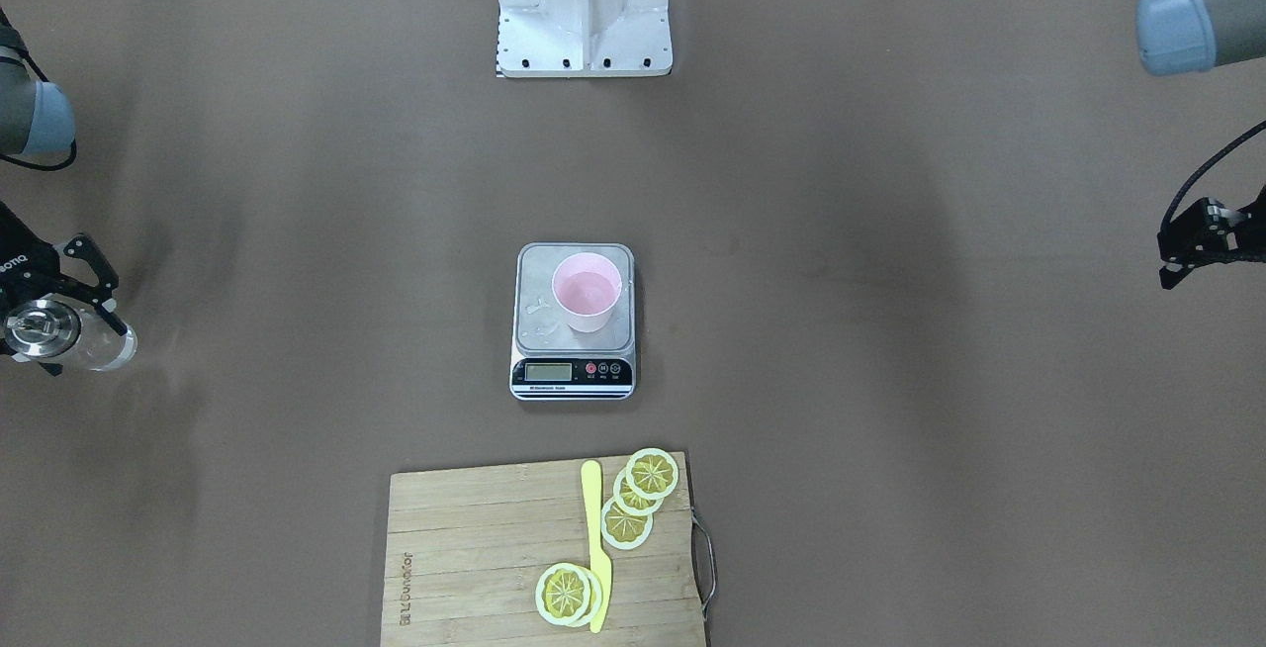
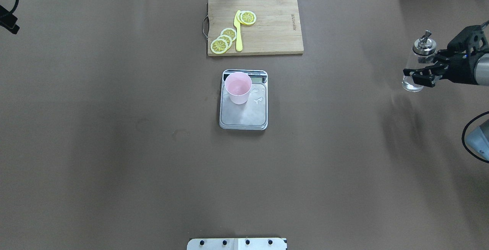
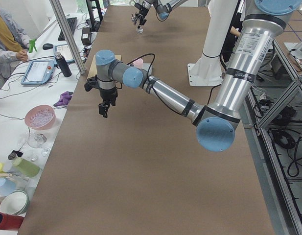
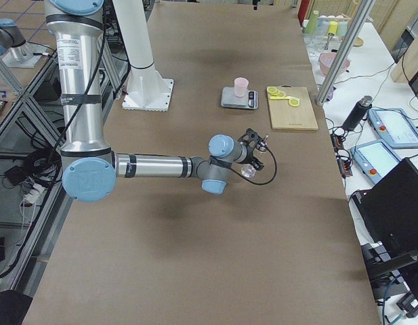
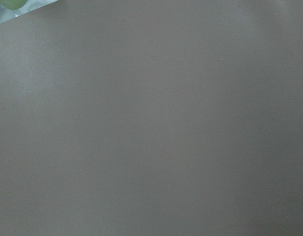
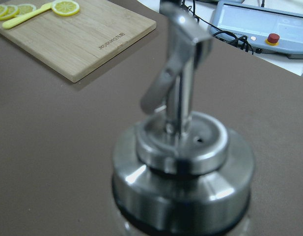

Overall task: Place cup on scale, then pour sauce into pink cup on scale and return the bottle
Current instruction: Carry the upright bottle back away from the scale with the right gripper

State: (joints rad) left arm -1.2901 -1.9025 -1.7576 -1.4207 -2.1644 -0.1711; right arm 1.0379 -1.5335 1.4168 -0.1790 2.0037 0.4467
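Observation:
The robot's right gripper needs to lower the bottle before letting it go, because the bottle's glass base [image 1: 112,349] is still hanging above the tabletop, apart from its shadow.
The pink cup [image 1: 587,293] stands upright on the far-left part of the scale's steel plate [image 1: 539,335], with clear liquid inside and small drops on the plate beside it. Both also show in the overhead view: the cup [image 2: 238,87] and the scale [image 2: 244,117]. My right gripper [image 2: 418,72] is shut on the clear glass bottle [image 2: 410,84], held slightly tilted near the table's right end with a little liquid at its bottom. Its metal spout cap [image 6: 183,167] fills the right wrist view. My left gripper [image 1: 1182,251] hangs empty at the far left end; I cannot tell whether it is open.
A wooden cutting board [image 2: 275,32] with lemon slices [image 2: 223,39] and a yellow knife [image 2: 238,32] lies beyond the scale. The robot's base plate [image 1: 584,53] is at the near edge. Bowls and cups stand on a side bench [image 3: 40,117].

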